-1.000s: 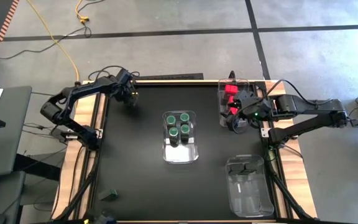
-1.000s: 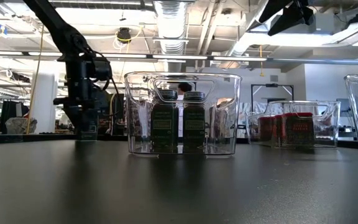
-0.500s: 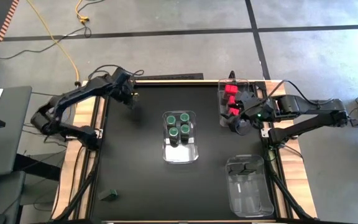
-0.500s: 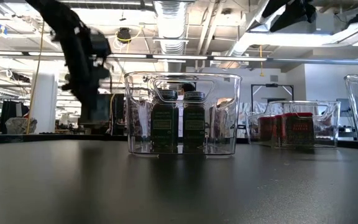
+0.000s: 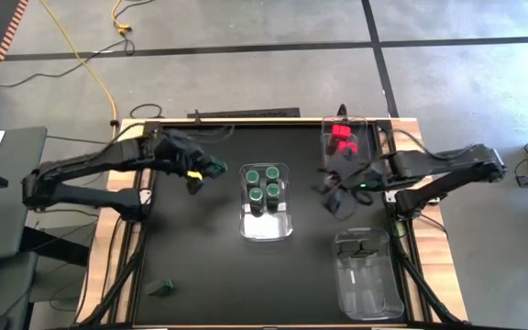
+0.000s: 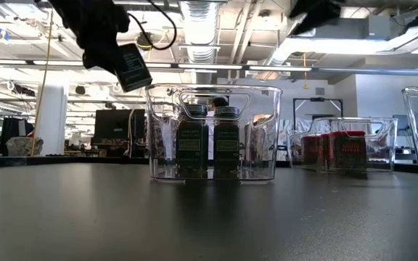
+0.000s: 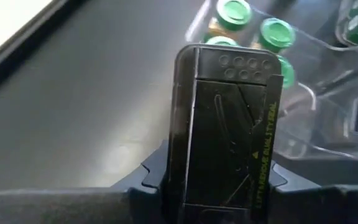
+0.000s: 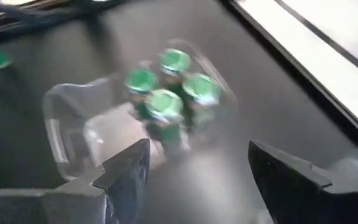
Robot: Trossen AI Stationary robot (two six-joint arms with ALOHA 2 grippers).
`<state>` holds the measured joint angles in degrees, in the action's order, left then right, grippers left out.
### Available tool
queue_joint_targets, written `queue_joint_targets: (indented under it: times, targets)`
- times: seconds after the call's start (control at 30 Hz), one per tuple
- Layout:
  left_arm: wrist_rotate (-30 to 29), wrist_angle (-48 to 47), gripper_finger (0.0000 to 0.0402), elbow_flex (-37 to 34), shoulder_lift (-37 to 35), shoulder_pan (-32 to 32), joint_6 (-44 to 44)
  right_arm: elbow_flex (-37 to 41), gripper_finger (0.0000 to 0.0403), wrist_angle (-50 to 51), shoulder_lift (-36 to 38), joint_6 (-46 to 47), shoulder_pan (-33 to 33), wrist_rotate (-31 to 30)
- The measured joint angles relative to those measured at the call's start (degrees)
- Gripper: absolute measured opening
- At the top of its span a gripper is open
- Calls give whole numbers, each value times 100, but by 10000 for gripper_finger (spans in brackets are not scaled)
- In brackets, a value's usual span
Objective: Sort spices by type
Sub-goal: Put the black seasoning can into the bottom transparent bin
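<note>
My right gripper takes the spice tin (image 6: pixel 132 67) from my left gripper by its perforated end next, to sort it with the other dark tins.
My left gripper (image 5: pixel 202 171) hangs over the table left of the middle bin, shut on a dark blackish-green spice tin (image 7: pixel 225 124). In the low view the tin (image 6: pixel 132 67) is high above the table. The clear middle bin (image 5: pixel 266 225) holds several green-topped jars (image 5: pixel 264 181). Red boxes (image 5: pixel 340 137) sit in the far right bin (image 5: pixel 330 154), and dark tins (image 5: pixel 360 246) in the near right bin (image 5: pixel 367 284). My right gripper (image 5: pixel 337 197) is open and empty between the two right bins. In its own view (image 8: pixel 197 180) it faces the green jars (image 8: pixel 166 93). My left gripper pinches the tin's two broad sides between the two fingers, with its lid toward the wrist camera. The tin's perforated top end (image 7: pixel 244 65) faces the wrist camera. It is lifted clear of the table and tilted (image 6: pixel 132 67).
Another small dark container (image 5: pixel 160 288) lies near the table's front left corner. Bare black tabletop (image 5: pixel 200 247) stretches between the left edge and the middle bin.
My left gripper has risen from the table's far left part, carrying the dark tin up clear of the surface and toward the middle bin, tipping as it went. My right gripper has drawn back a little from the red-box bin toward the near edge.
</note>
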<state>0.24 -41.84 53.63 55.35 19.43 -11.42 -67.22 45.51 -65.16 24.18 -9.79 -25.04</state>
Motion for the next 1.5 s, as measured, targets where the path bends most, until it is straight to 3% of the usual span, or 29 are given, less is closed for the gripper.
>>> queue_joint_targets:
  times: [0.23,0.53,0.83,1.0,1.5]
  targets:
    - [-395,-333,113,285,510,-975,-844,2,299,-2566,-990,-1716,185,914]
    - [-484,-866,113,1442,1598,-1447,-933,-8,299,-3988,-1880,-2361,431,1917]
    - [-466,-1037,113,2320,2504,-1695,-643,-1013,299,-3940,-2776,-2663,422,1929]
    - [-465,-1071,113,2593,2740,-1927,-389,-1441,299,-3282,-2975,-2733,480,1919]
    - [-495,-691,113,2632,2730,-2211,47,-1476,299,-3203,-2977,-2915,587,1620]
